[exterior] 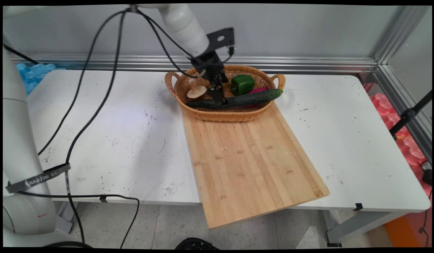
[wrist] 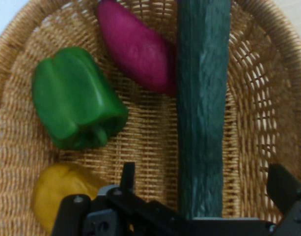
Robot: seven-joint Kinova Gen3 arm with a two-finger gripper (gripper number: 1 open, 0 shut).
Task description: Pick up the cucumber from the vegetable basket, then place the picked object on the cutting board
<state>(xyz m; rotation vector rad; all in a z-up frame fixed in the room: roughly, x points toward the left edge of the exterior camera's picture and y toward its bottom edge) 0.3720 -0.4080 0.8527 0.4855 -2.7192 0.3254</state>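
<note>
The robot's gripper will next take hold of the cucumber by its middle (exterior: 233, 101), and it will then lift the cucumber out of the woven basket onto the cutting board (exterior: 253, 164).
A woven basket (exterior: 224, 114) stands at the back middle of the table. A long dark green cucumber (exterior: 252, 98) lies across it, its right end resting on the rim. My gripper (exterior: 218, 95) reaches down into the basket over the cucumber's left half. In the hand view the gripper (wrist: 205, 179) is open, with one finger on each side of the cucumber (wrist: 202, 108) and a gap on both sides. A green bell pepper (wrist: 74, 105), a magenta vegetable (wrist: 135, 46) and a yellow item (wrist: 59, 189) lie beside it. A wooden mushroom (exterior: 196, 90) sits at the basket's left end.
A large wooden cutting board (exterior: 248, 158) lies in front of the basket and overhangs the table's near edge. Black cables (exterior: 87, 116) hang from the arm over the table's left half. A metal rail (exterior: 290, 65) runs along the back wall.
</note>
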